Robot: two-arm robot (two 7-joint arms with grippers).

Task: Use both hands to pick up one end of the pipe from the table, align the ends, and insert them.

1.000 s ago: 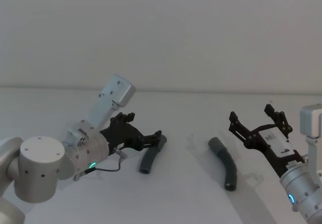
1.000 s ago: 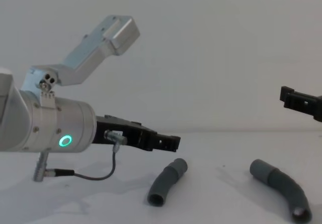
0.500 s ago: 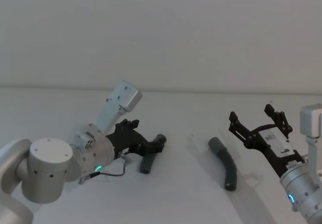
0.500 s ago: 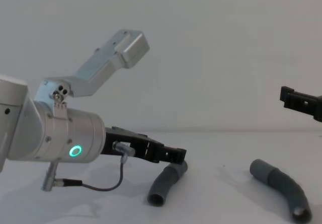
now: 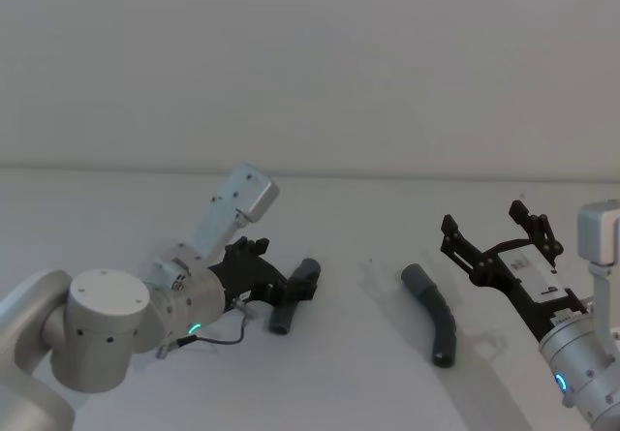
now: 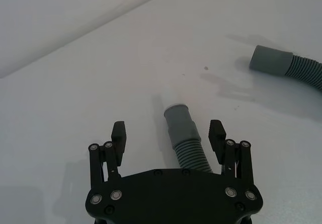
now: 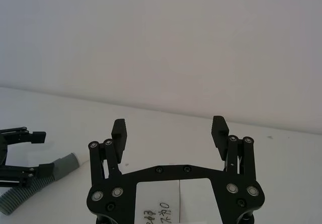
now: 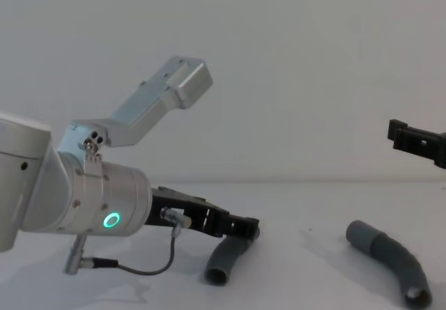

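I will grab the short piece by its grey collar (image 6: 182,128) with my left gripper, so the short pipe piece's whitish tip stays free to go into the other piece.
The pipe lies in two dark grey pieces on the white table (image 5: 368,373). The short piece (image 5: 281,319) (image 8: 224,260) lies left of centre, its grey collar and whitish tip (image 6: 171,104) pointing away from my left wrist. My left gripper (image 5: 295,286) (image 6: 168,132) (image 8: 244,226) is low over it and open, a finger on each side of the collar (image 6: 179,126), not touching it. The longer curved piece (image 5: 438,320) (image 8: 390,254) rests to the right, its smooth cuff (image 6: 271,60) towards the short piece. My right gripper (image 5: 494,232) (image 7: 169,128) hangs open above the table, right of the longer piece, holding nothing.
A plain pale wall (image 5: 310,63) rises behind the table. A thin black cable (image 8: 139,268) loops under my left wrist, close to the tabletop. A bare stretch of table (image 5: 363,286) separates the two pipe pieces.
My left gripper has moved right and down, from beside the short piece to straddling its collar. The right arm and both pipe pieces have stayed where they were.
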